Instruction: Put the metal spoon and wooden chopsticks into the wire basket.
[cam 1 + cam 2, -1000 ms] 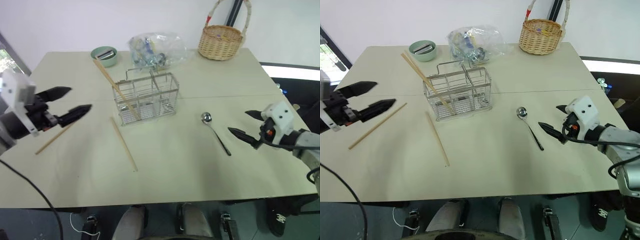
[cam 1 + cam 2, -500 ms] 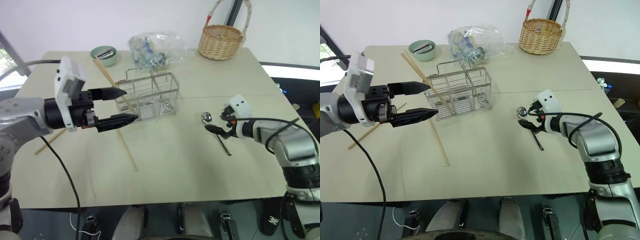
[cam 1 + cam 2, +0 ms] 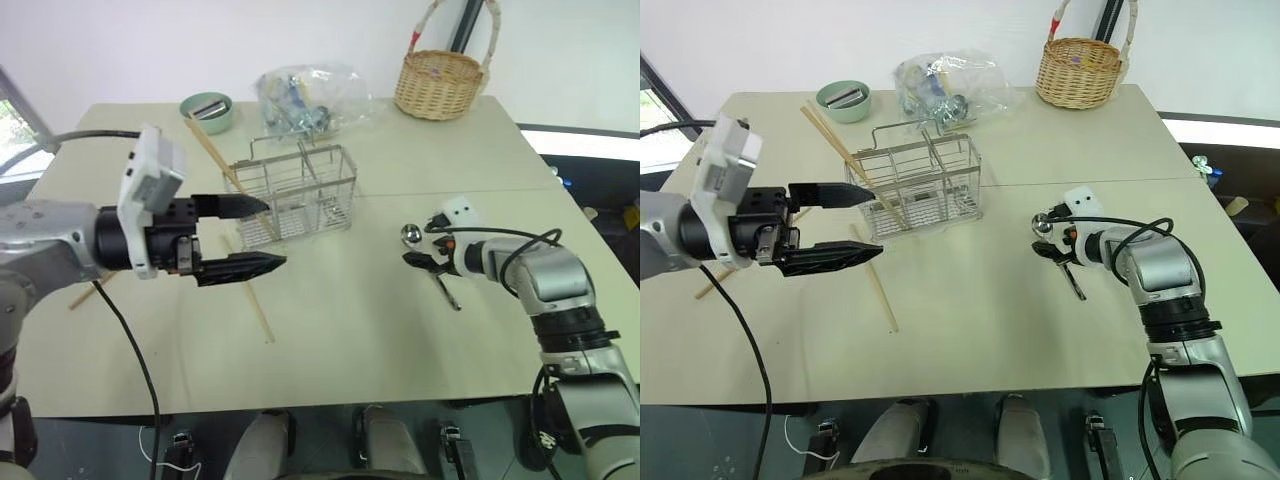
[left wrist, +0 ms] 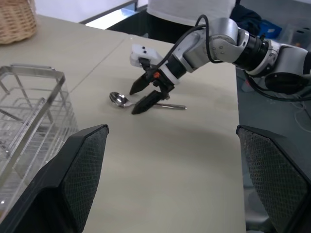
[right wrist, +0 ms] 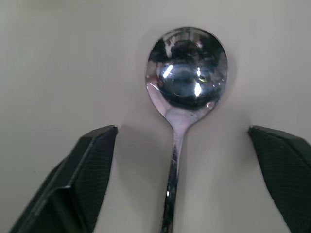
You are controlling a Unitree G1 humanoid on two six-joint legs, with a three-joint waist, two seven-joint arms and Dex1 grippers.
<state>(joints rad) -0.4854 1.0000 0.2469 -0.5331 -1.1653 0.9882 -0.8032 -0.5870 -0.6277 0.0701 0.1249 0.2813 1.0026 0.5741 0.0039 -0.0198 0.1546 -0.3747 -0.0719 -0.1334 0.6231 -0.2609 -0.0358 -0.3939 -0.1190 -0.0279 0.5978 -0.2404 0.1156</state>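
I should next grab the metal spoon with my right gripper by the slim neck just below the spoon's bowl, because the spoon's bowl is round and sloping.
The metal spoon lies on the table right of the wire basket, its bowl facing up. My right gripper is low over the spoon's neck, open, with one finger on each side of the thin handle and not touching it. Two of the wooden chopsticks lean inside the basket. Another lies flat in front of the basket, and a fourth lies at the left, partly hidden by my arm. My left gripper hovers open and empty in front of the basket.
A green bowl, a clear plastic bag of items and a round wicker basket stand along the table's far side. The table's right edge runs close beside my right arm.
My right gripper has come in from the right and down over the spoon's neck, its fingers narrowing. My left gripper has swung in from the left to hang before the basket.
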